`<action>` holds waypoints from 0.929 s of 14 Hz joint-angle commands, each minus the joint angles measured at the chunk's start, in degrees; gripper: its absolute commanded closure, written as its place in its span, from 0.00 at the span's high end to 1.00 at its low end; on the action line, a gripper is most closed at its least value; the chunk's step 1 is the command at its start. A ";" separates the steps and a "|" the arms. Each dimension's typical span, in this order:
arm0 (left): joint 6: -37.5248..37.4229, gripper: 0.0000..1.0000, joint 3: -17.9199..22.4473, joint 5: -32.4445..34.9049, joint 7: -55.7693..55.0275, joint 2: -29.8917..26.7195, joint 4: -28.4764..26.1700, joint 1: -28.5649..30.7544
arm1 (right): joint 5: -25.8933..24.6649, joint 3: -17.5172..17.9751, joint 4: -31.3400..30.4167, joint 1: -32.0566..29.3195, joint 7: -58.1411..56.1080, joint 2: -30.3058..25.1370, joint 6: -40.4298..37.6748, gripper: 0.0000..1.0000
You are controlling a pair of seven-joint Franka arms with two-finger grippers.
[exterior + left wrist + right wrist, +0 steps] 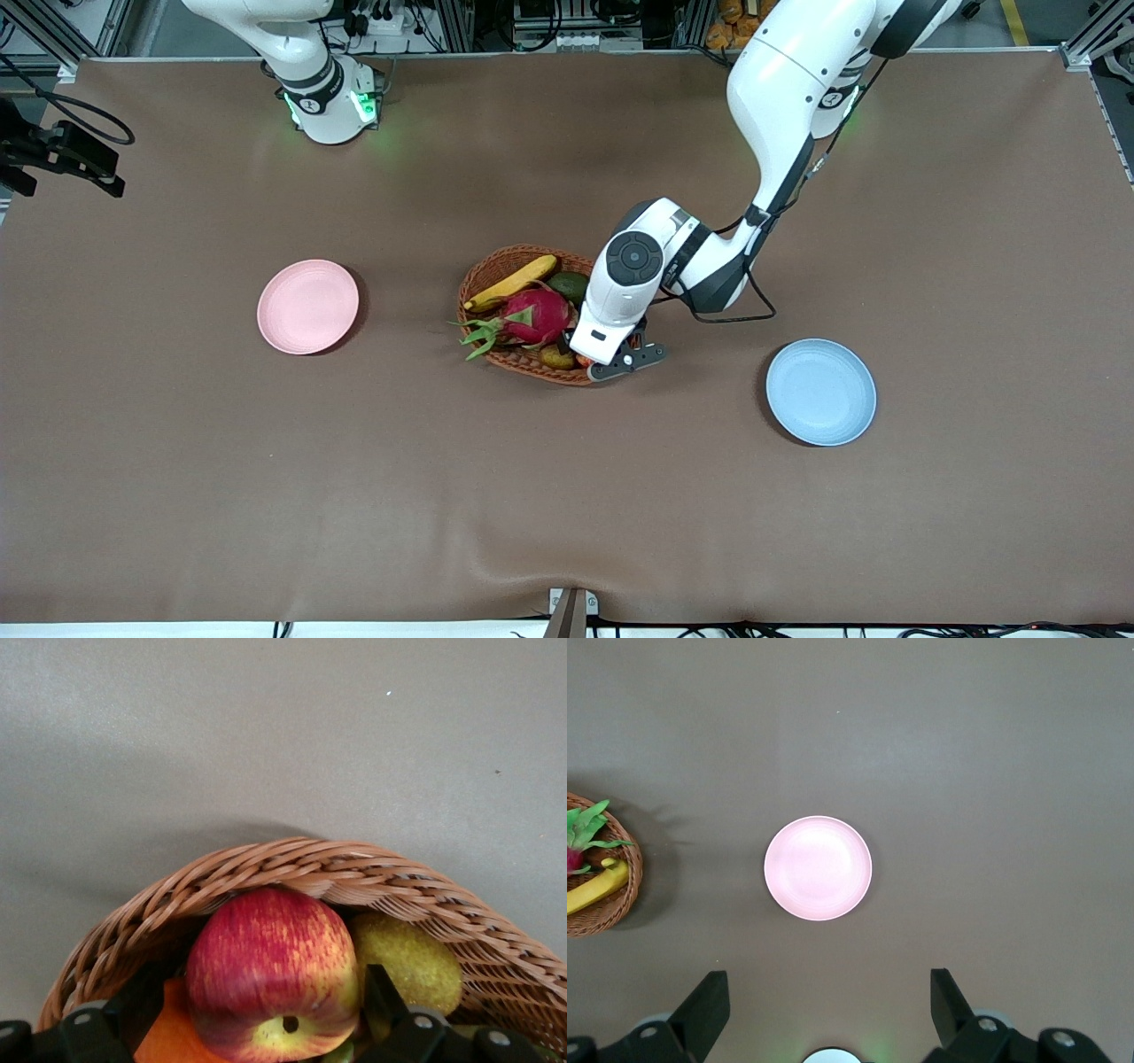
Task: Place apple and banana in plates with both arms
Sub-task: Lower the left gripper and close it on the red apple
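I should close my left gripper on the apple now, because my fingers reach into the wicker basket beside the apple (584,361) (266,970).
The red, yellow-streaked apple (266,970) lies in the wicker basket (496,266), at the end nearer the front camera; only a sliver of it (582,361) shows under the left hand. My left gripper (589,361) is down in the basket, open, with its fingers (146,997) on either side of the apple. The banana (512,282) lies along the basket's rim farther from the camera and also shows in the right wrist view (594,889). The pink plate (307,307) and the blue plate (820,391) are empty. My right gripper (828,1010) is open, high over the pink plate (818,867).
The basket also holds a magenta dragon fruit (536,316), a green fruit (570,285), a yellow-green fruit (407,961) and an orange (168,1036) beside the apple. The basket rim (310,859) curves close round the apple. Brown cloth covers the table.
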 commanded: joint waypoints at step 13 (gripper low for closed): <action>-4.30 0.00 0.34 1.54 1.78 -6.36 1.20 3.21 | -0.81 -0.07 1.23 -0.06 -0.64 0.75 -0.69 1.00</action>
